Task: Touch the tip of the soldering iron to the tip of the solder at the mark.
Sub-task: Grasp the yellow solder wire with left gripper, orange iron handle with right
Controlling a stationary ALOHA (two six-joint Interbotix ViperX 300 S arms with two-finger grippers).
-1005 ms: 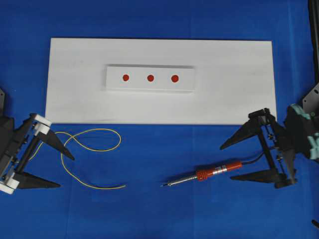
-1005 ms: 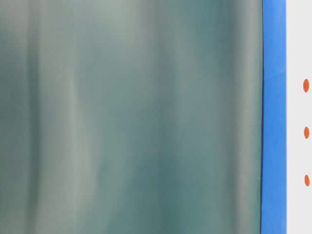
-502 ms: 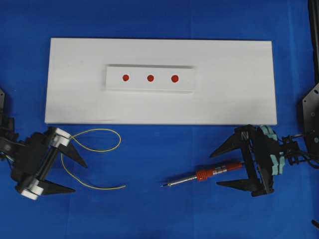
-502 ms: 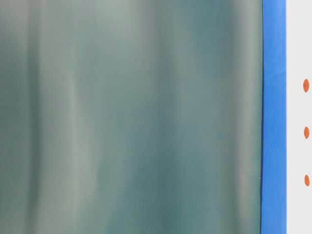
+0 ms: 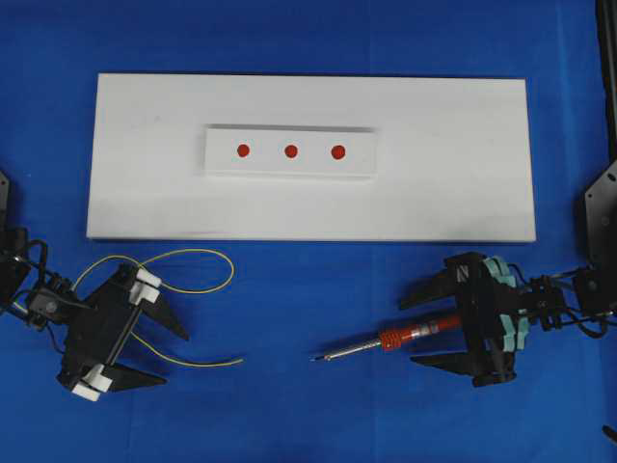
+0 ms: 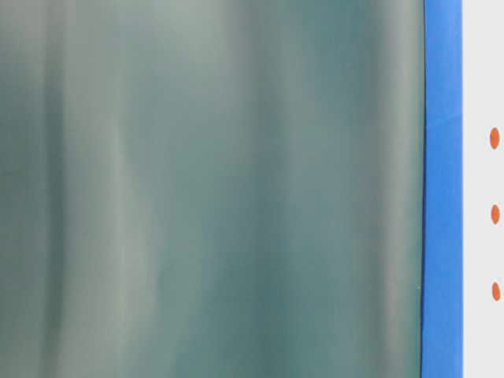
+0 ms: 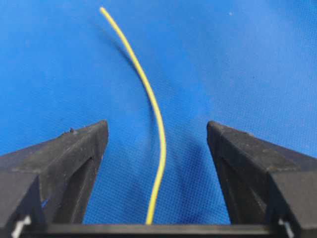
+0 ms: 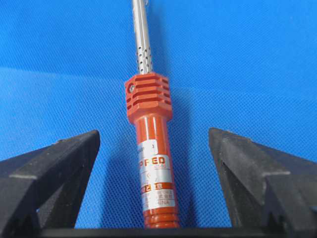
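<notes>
My right gripper will hold the soldering iron by its orange handle behind the ribbed collar (image 5: 424,330), because the soldering iron's pointed metal tip (image 5: 316,359) is at the iron's far end.
The solder (image 5: 183,289) is a thin yellow wire looped on the blue cloth, with its free end at lower centre. My left gripper (image 5: 176,360) is open, and the wire (image 7: 141,74) runs between its fingers without touching either. The soldering iron (image 5: 389,339) lies flat with its tip pointing left. My right gripper (image 5: 408,334) is open astride the orange handle (image 8: 148,96), with a gap on both sides. Three red marks (image 5: 291,150) sit on a raised white strip.
A large white board (image 5: 145,193) carries the strip, beyond both grippers. The iron's black cord runs right, under the right gripper. A blurred grey-green surface fills most of the table-level view, with a blue band and the white strip with the three red marks (image 6: 494,213) showing at its right edge.
Both grippers have moved inward. The left one now straddles the solder's lower stretch and the right one straddles the iron's handle. Solder and iron have not moved.
</notes>
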